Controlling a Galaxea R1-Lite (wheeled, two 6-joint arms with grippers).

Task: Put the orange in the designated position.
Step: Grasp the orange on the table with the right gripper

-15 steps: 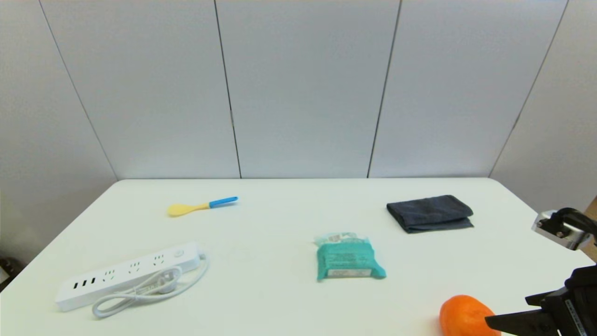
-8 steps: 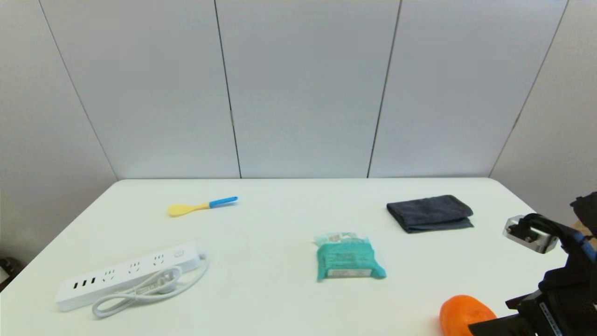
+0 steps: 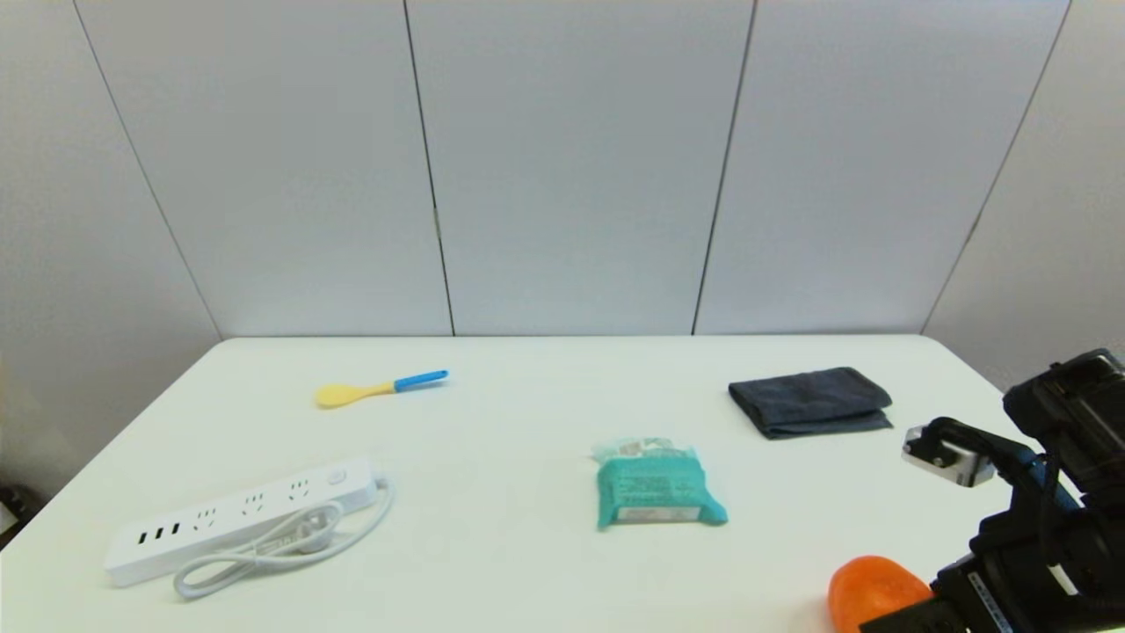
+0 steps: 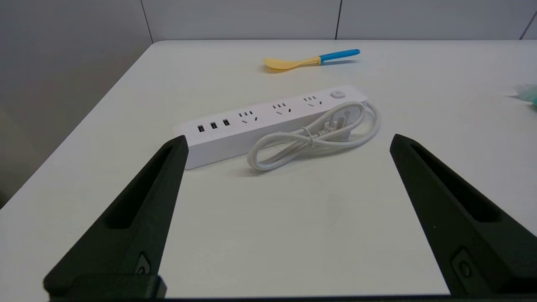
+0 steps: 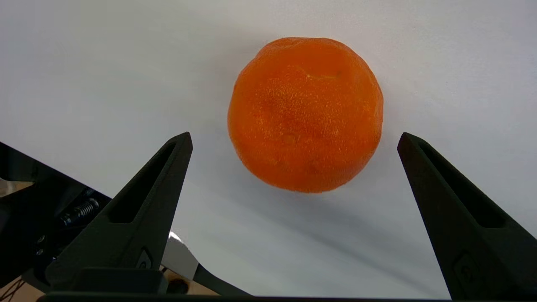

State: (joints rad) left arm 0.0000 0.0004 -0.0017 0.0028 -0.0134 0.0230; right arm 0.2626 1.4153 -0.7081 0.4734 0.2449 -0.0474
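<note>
My right gripper should lower first and then close on the orange. Bare table still shows between its high fingers and the orange's sides.
The orange (image 5: 305, 113) lies on the white table near its front right corner. In the head view the orange (image 3: 866, 587) is partly covered by my right arm (image 3: 1037, 545). My right gripper (image 5: 294, 136) is open and hangs over the fruit. Its two black fingers stand wide on either side, apart from the skin. My left gripper (image 4: 288, 137) is open and holds nothing. It sits low near the front left, facing the power strip. No mark on the tabletop shows the designated position.
A teal packet (image 3: 655, 483) lies mid-table and a folded dark cloth (image 3: 810, 402) behind right. A white power strip (image 3: 237, 517) with coiled cable sits front left. A yellow spoon with a blue handle (image 3: 380, 388) lies behind it. The table's front edge is close to the orange.
My right arm has swung leftward and in over the orange, covering more of it. The orange and the other objects have stayed put.
</note>
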